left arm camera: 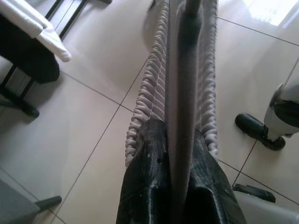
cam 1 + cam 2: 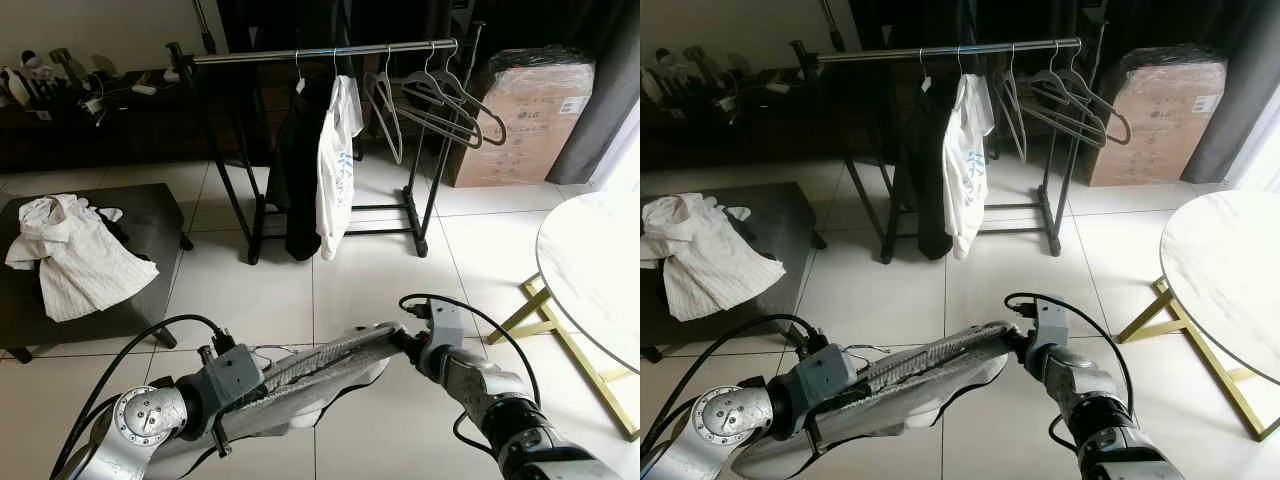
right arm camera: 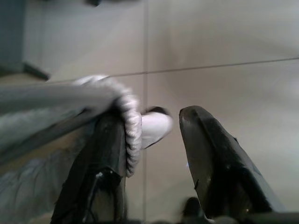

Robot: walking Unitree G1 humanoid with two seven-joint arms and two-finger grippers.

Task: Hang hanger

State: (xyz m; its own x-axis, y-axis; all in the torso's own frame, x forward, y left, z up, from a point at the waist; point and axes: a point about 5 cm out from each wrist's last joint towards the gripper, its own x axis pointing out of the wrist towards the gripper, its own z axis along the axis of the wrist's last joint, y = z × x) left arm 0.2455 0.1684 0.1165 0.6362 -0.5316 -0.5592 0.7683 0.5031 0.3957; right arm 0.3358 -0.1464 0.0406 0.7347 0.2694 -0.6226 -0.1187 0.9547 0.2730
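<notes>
Next, my right gripper grabs the garment by its ribbed hem. That hem curls up beside my finger while the slack cloth droops below.
A grey hanger carrying a grey ribbed garment is held low over the tiled floor in front of me. My left gripper is shut on the hanger's arm, with the ribbed cloth bunched on both sides of it. At the garment's other end, my right gripper is open; one finger lies against the ribbed hem and the other stands apart. Ahead is the black clothes rack, whose rod holds a dark garment, a white shirt and several empty hangers.
A dark low table with crumpled white clothing stands to the left. A round white table on gold legs is at the right. A cardboard box sits behind the rack's right end. Open tiled floor lies between me and the rack.
</notes>
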